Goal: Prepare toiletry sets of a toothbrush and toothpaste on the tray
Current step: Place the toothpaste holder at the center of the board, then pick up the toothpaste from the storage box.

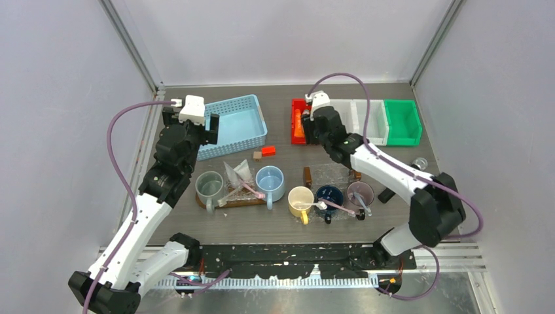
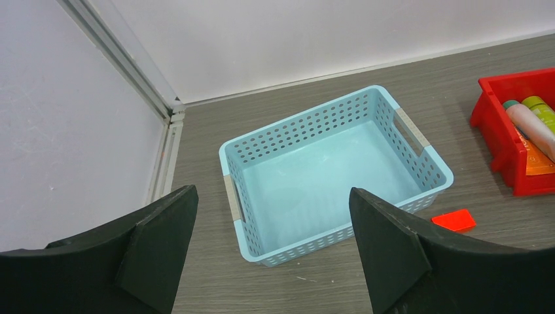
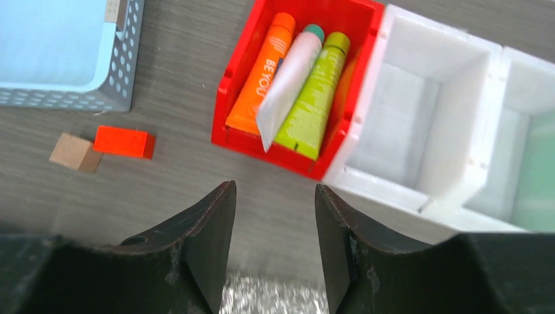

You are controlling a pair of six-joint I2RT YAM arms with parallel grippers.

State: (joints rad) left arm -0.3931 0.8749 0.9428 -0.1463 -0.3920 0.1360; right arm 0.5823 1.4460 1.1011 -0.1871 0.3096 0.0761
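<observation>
I will next grab the white tube by its flat tail (image 3: pixel 267 123) with my right gripper, so its green cap stays free to reach the wood-handled tray.
Three toothpaste tubes lie side by side in the red bin (image 3: pixel 239 111): an orange tube (image 3: pixel 265 65), a white tube (image 3: pixel 288 85) and a green tube (image 3: pixel 317 91). My right gripper (image 3: pixel 275 190) hovers open just short of that bin with nothing between its fingers. A brown tray (image 1: pixel 235 202) carries a grey-green mug (image 1: pixel 211 185) and a light blue mug (image 1: pixel 269 181) with a pink toothbrush (image 1: pixel 252 190). Cream-yellow (image 1: pixel 301 198), navy (image 1: pixel 329 195) and mauve (image 1: pixel 360 192) mugs stand on the table to the right. My left gripper (image 2: pixel 273 196) is open and empty above the blue basket.
The light blue basket (image 2: pixel 337 173) sits at the back left. White bins (image 1: pixel 363 118) and a green bin (image 1: pixel 402 121) stand right of the red bin. A red block (image 3: pixel 123 142) and a brown block (image 3: pixel 75 152) lie loose. Clear wrapping (image 1: pixel 237 173) lies between the tray mugs.
</observation>
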